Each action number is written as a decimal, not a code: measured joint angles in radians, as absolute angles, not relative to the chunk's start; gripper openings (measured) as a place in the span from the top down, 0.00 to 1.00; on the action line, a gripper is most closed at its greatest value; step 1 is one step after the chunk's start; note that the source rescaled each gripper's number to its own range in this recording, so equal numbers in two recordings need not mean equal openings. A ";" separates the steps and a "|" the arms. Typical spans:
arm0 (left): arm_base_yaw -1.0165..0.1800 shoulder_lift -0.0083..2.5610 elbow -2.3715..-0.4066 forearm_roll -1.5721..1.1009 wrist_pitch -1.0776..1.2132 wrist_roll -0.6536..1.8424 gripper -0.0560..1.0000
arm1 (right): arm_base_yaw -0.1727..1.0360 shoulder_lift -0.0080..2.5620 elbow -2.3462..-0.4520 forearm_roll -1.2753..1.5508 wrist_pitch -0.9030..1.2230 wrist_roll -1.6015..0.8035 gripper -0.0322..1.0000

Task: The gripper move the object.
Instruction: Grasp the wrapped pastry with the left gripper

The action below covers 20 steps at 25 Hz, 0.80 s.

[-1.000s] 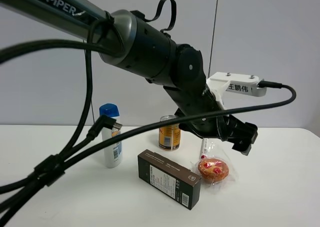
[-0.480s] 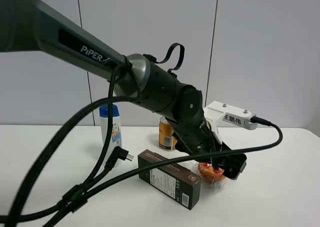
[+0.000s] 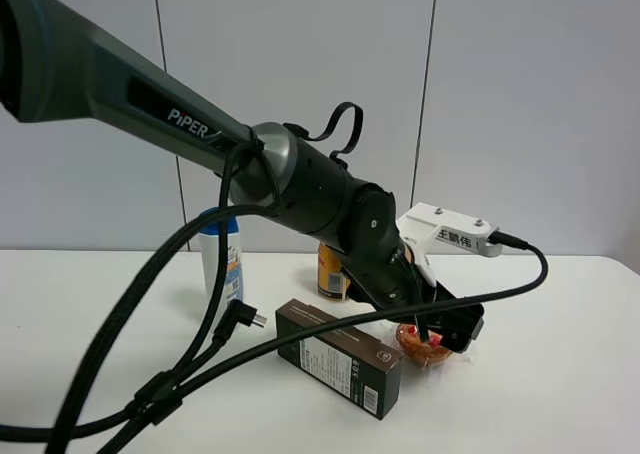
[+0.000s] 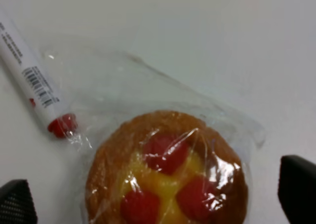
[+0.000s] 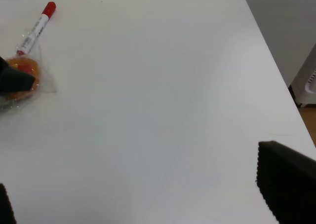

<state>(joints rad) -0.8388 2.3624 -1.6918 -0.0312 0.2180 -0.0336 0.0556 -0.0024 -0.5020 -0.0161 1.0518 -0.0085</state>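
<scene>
My left gripper grabs the muffin by its golden-brown outer rim (image 4: 102,184) next, to move it from its spot beside the red-capped marker (image 4: 37,81).
The object, a golden-brown muffin (image 4: 165,177) with red bits in clear wrap, lies on the white table (image 3: 540,374). It also shows in the high view (image 3: 424,345) and the right wrist view (image 5: 23,66). My left gripper (image 3: 447,331) is low over it. In the left wrist view the left gripper (image 4: 158,200) is open, with one black fingertip (image 4: 298,192) on each side of the muffin, not touching it. My right gripper (image 5: 145,199) is open and empty over bare table, well away from the muffin. It is out of the high view.
A red-capped marker (image 4: 33,83) lies just beside the muffin's wrap. A dark brown box (image 3: 338,357) lies next to the muffin, a gold can (image 3: 330,272) stands behind it, and a white bottle with a blue cap (image 3: 222,259) stands further left. The table's edge (image 5: 274,71) is not near.
My left arm has come down and forward. Its gripper has dropped from above the muffin to table level and now straddles it. The muffin has not moved.
</scene>
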 joint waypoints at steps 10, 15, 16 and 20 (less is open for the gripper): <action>-0.838 2.415 -1.692 -0.012 0.218 -0.037 0.04 | 0.056 -0.002 -0.502 -0.016 1.052 -0.008 0.00; -0.838 2.415 -1.692 -0.006 0.210 -0.037 0.08 | 0.056 -0.002 -0.502 -0.016 1.052 -0.008 0.00; -0.838 2.415 -1.692 -0.006 0.210 -0.037 0.15 | 0.056 -0.002 -0.502 -0.016 1.052 -0.008 0.00; -0.838 2.415 -1.692 0.000 0.205 -0.037 0.77 | 0.056 -0.002 -0.502 -0.016 1.052 -0.008 0.00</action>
